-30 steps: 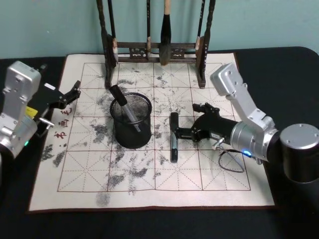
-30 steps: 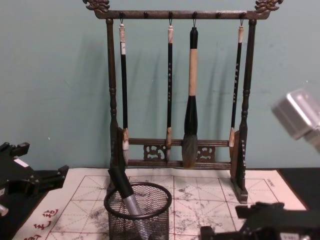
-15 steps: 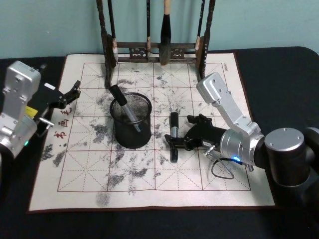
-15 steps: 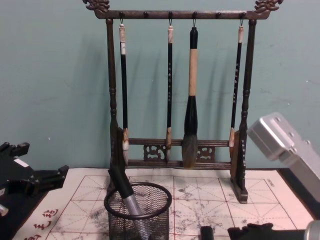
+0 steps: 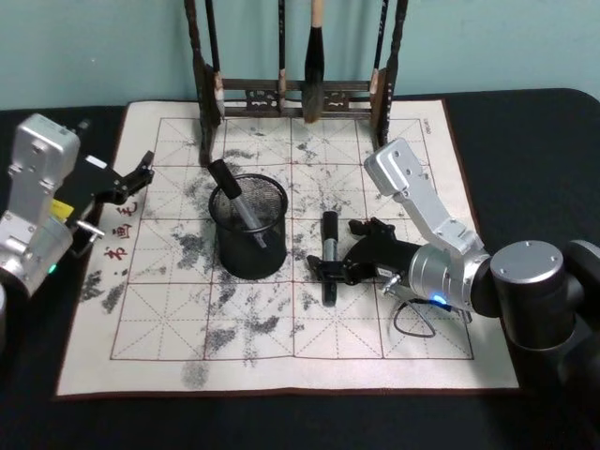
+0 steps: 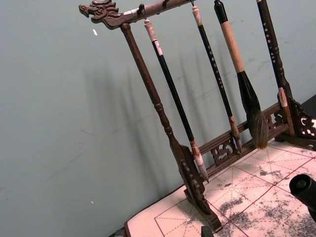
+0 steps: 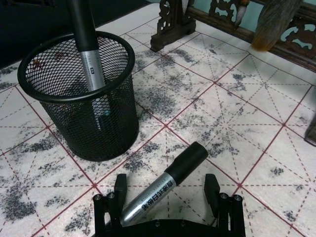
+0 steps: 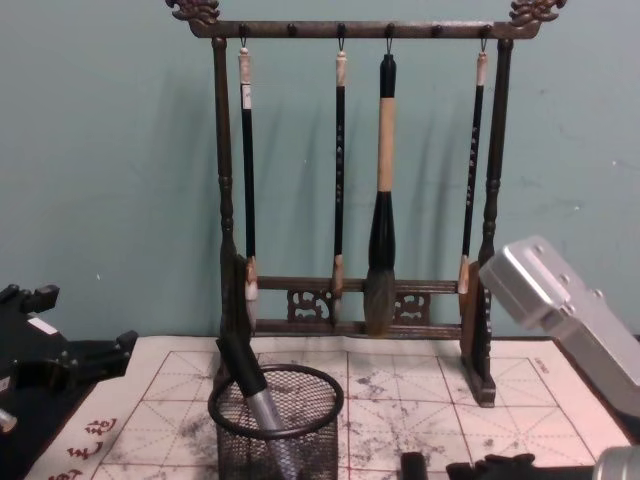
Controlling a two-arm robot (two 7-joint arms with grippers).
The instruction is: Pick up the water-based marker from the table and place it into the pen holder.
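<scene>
I next need to grab the water-based marker with my right gripper by its silver body below the black cap to drop it into the pen holder.
The water-based marker, silver with a black cap, lies flat on the white mat of the table, just right of the pen holder. My right gripper is open and low over the mat. In the right wrist view its fingers stand on either side of the marker without touching it. The black mesh pen holder stands upright with another marker leaning inside it. My left gripper is open and parked at the mat's left edge.
A tall dark wooden brush rack with hanging brushes stands along the mat's far edge, behind the holder. A thin cable loop trails from my right wrist onto the mat. The near edge of the mat is bare.
My right arm has reached left and dropped lower, bringing its open fingers around the lying marker. The marker, the holder and the left arm have stayed put.
</scene>
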